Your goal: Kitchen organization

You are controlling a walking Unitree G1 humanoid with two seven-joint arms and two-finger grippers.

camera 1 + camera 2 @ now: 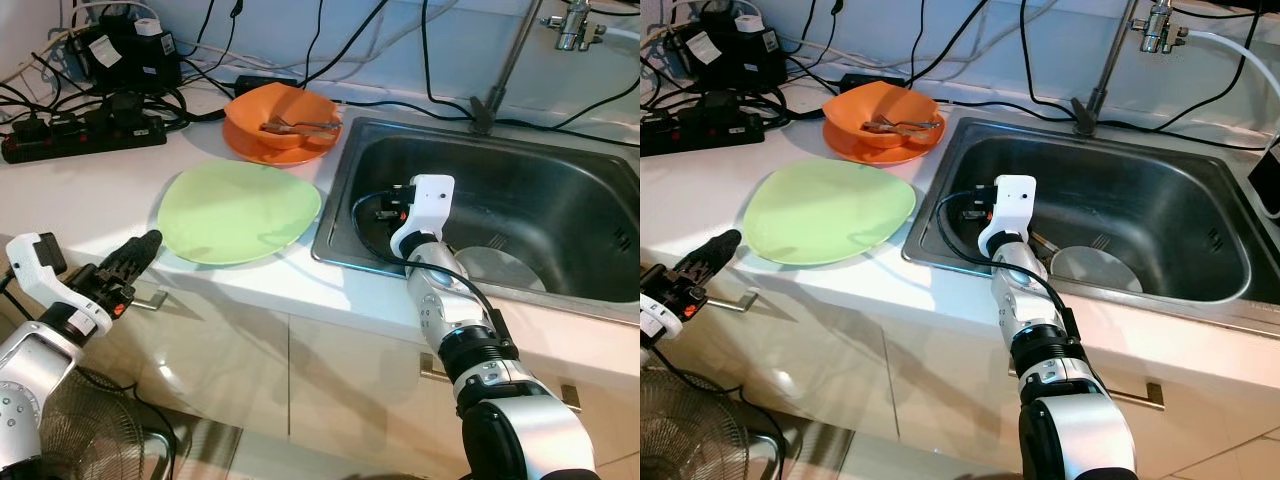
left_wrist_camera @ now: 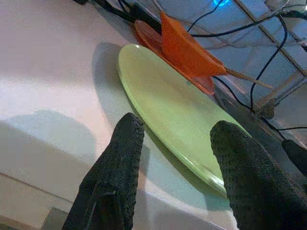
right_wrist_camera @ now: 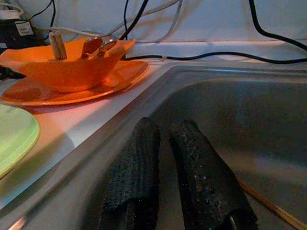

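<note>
I will grab the green plate by its thin rim (image 1: 180,250) next with my left gripper, because the plate's broad side (image 1: 240,212) is wider than the open fingers.
A pale green plate (image 1: 240,210) lies flat on the white counter near its front edge. Behind it an orange bowl (image 1: 280,118) holding cutlery (image 1: 300,126) sits on an orange plate. My left gripper (image 2: 177,127) is open, low in front of the counter edge, its fingers pointing at the green plate's near rim without touching it. My right gripper (image 3: 165,127) is partly closed, holding nothing, and reaches down into the steel sink (image 1: 560,190) by its left wall. A round white dish (image 1: 500,268) lies on the sink floor beside my right arm.
A black power strip (image 1: 80,135), adapters and tangled cables crowd the back left of the counter. The faucet (image 1: 575,25) stands behind the sink. A thin wooden stick (image 3: 268,203) lies in the basin. A floor fan (image 1: 90,440) stands below my left arm, by the cabinet fronts.
</note>
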